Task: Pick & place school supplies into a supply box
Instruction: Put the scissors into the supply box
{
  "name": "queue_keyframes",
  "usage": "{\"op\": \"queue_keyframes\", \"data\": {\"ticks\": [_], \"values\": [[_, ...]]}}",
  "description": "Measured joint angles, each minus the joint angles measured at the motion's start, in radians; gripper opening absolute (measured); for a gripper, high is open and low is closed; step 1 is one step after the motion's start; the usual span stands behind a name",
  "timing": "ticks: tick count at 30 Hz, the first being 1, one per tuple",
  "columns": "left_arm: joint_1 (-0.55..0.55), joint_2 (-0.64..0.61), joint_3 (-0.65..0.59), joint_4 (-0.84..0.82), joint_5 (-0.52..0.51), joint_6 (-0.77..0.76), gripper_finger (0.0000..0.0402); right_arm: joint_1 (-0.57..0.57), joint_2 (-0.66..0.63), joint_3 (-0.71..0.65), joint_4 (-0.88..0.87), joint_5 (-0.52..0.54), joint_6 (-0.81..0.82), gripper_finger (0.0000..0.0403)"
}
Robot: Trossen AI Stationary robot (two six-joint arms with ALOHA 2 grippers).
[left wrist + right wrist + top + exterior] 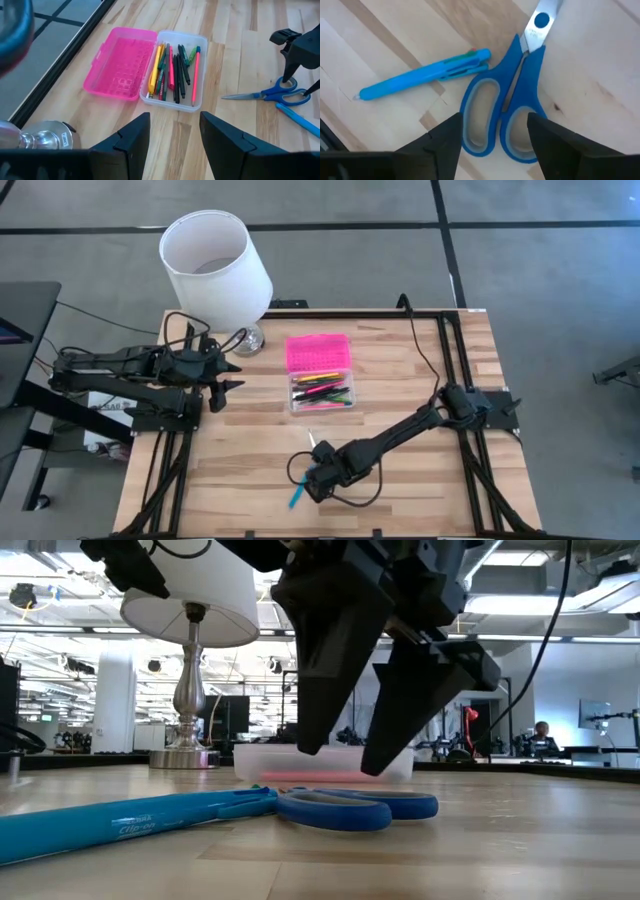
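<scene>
The robot's right gripper should next pick the scissors up by the inner bars of their blue handle loops, so that they can go into the supply box.
Blue-handled scissors lie flat on the wooden table near its front edge, blades shut. A light-blue pen lies beside them. My right gripper hangs open just above the scissors' two handle loops, pointing steeply down with one finger to each side, touching nothing. The supply box sits mid-table, its clear tray holding several pens and pencils and its pink lid folded open flat. My left gripper waits open at the table's left, raised above it.
A lamp with a big white shade stands on its metal foot at the far left, close to the box and my left arm. Black frame rails run along the table's edges. Bare wood lies between box and scissors.
</scene>
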Motion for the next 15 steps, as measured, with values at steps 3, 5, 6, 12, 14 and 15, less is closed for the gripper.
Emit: {"op": "queue_keyframes", "data": {"ticks": [3, 5, 6, 12, 14, 15], "values": [[0.000, 0.000, 0.000, -0.001, 0.000, 0.001, 0.0167, -0.003, 0.000, 0.000, 0.002, 0.000, -0.014, 0.0208], [0.000, 0.000, 0.000, -0.002, 0.000, 0.008, 0.0167, -0.003, 0.001, 0.000, 0.009, 0.000, -0.021, 0.0205], [0.000, 0.000, 0.000, -0.004, 0.000, 0.008, 0.0167, -0.003, 0.009, 0.001, 0.016, -0.002, -0.023, 0.0204], [0.000, 0.000, 0.000, -0.016, -0.008, 0.031, 0.0167, 0.002, 0.050, 0.001, 0.054, -0.084, -0.022, 0.0198], [0.000, 0.000, 0.000, -0.019, -0.017, 0.032, 0.0167, 0.005, 0.051, 0.000, 0.055, -0.086, -0.013, 0.0198], [0.000, 0.000, 0.000, -0.020, -0.020, 0.034, 0.0167, 0.008, 0.058, 0.003, 0.058, -0.084, 0.000, 0.0198]]}}
